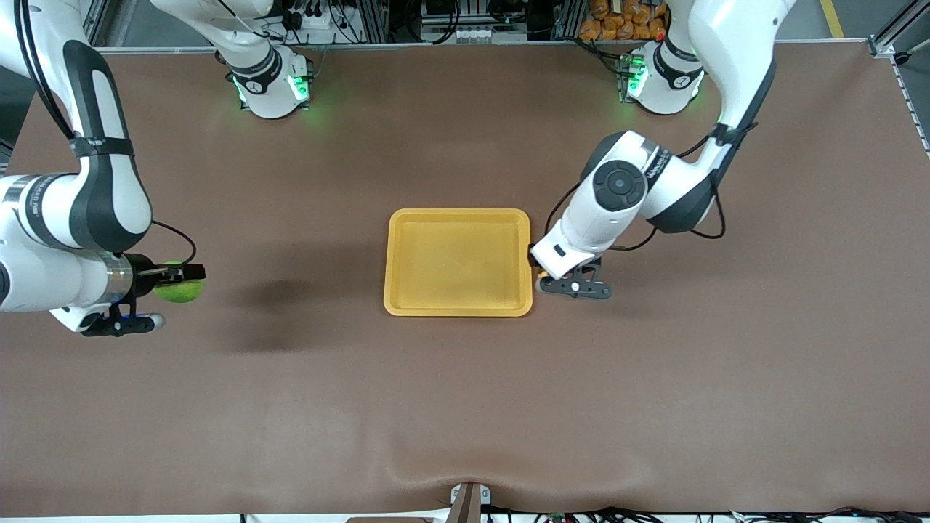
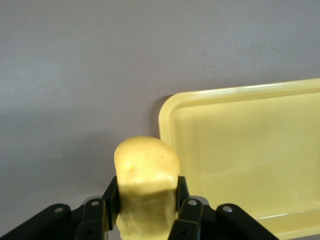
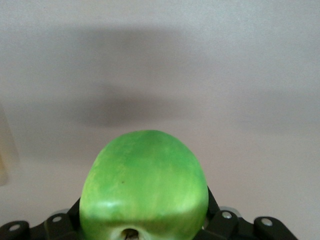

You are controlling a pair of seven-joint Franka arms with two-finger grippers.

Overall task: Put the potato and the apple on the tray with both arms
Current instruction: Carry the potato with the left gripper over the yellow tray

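The potato (image 2: 146,165) is still outside the tray's rim (image 2: 167,120) and would miss the tray if I opened my left gripper now, so I need to lower it about 11 cm and move it about 7 cm across, over the tray, before I let go.
The yellow tray (image 1: 458,261) lies empty at the middle of the table. My left gripper (image 1: 542,276) hangs over the table just beside the tray's rim, at the rim's end toward the left arm. It is shut on the yellow potato (image 2: 146,167), whose blunt end sticks out past the fingers (image 2: 111,194), with the tray's corner (image 2: 172,107) close by. In the front view the potato is almost hidden under the wrist. My right gripper (image 1: 180,282) is over bare table toward the right arm's end, shut on the green apple (image 1: 179,290). The apple (image 3: 144,182) fills the space between the jaws.
The brown cloth (image 1: 465,407) covers the whole table and has a ripple at its edge nearest the front camera. The right arm's shadow (image 1: 283,301) falls between the apple and the tray. The arm bases (image 1: 272,83) stand along the table's edge farthest from the front camera.
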